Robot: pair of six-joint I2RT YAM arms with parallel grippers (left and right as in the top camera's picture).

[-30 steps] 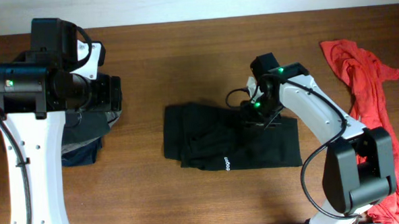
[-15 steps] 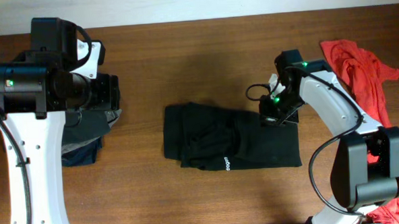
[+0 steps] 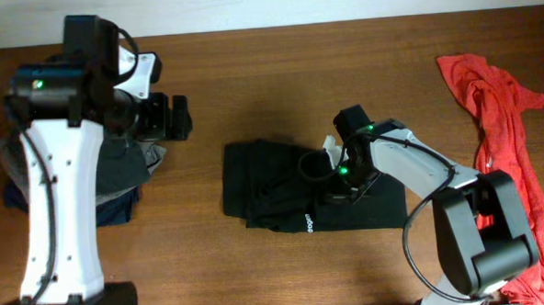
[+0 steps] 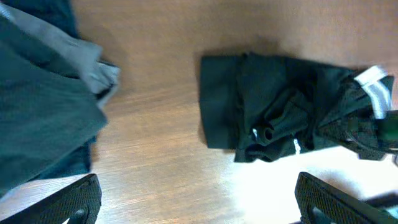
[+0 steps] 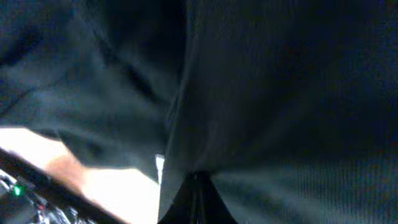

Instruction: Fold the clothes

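Observation:
My left gripper grabs its nearest end next, opposite my right gripper's pinch, to fold an end of the black garment (image 3: 274,194) over the rest.
A black garment (image 3: 274,194) lies partly folded and rumpled at the table's middle; it also shows in the left wrist view (image 4: 273,115). My right gripper (image 3: 343,179) is low on the garment's right half. In the right wrist view its fingers (image 5: 198,198) are shut together, empty, over the black fabric (image 5: 261,93), which fills most of the view. My left gripper (image 3: 173,117) hovers over bare wood, left of and beyond the garment. Its fingers (image 4: 199,202) are wide open and empty.
A pile of red clothes (image 3: 492,97) lies along the right edge of the table. A dark blue and grey heap (image 3: 117,182) lies at the left under the left arm, also in the left wrist view (image 4: 43,106). Bare wood lies in between.
My right gripper has moved left and nearer, from the garment's upper right edge to its middle. My left arm has swung right, toward the garment.

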